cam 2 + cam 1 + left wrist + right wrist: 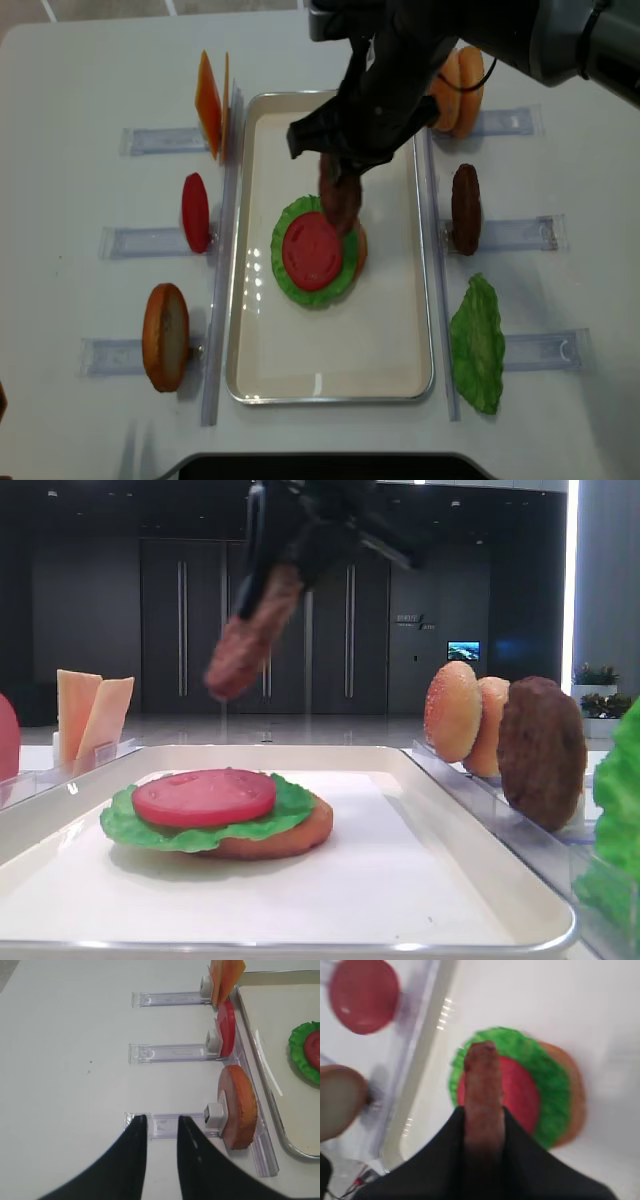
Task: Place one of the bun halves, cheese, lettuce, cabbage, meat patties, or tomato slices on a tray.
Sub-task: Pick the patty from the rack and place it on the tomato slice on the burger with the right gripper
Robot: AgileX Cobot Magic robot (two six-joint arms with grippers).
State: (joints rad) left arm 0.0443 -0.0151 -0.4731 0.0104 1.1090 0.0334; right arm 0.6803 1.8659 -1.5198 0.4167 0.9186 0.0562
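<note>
The meat patty point(340, 196) hangs edge-down above the tomato slice point(309, 254) in the realsense view. I need to lower the patty onto the slice before my right gripper releases it.
My right gripper point(343, 170) is shut on a dark brown meat patty point(340, 198), which hangs edge-down above the white tray point(395, 340). Under it on the tray lies a stack: flat bun half point(300, 837), green lettuce point(130, 827), tomato slice point(205, 796). In the right wrist view the patty point(481, 1085) sticks out between the black fingers point(440, 1160), over the tomato slice point(522, 1092). My left gripper point(161, 1122) is partly open and holds nothing, hovering over a clear rack point(170, 1124) left of the tray.
Left racks hold cheese slices point(210, 105), a tomato slice point(195, 212) and a bun half point(165, 322). Right racks hold seeded bun halves point(458, 90), a second meat patty point(465, 208) and a lettuce leaf point(478, 340). The tray's raised rim point(480, 830) runs close to the racks.
</note>
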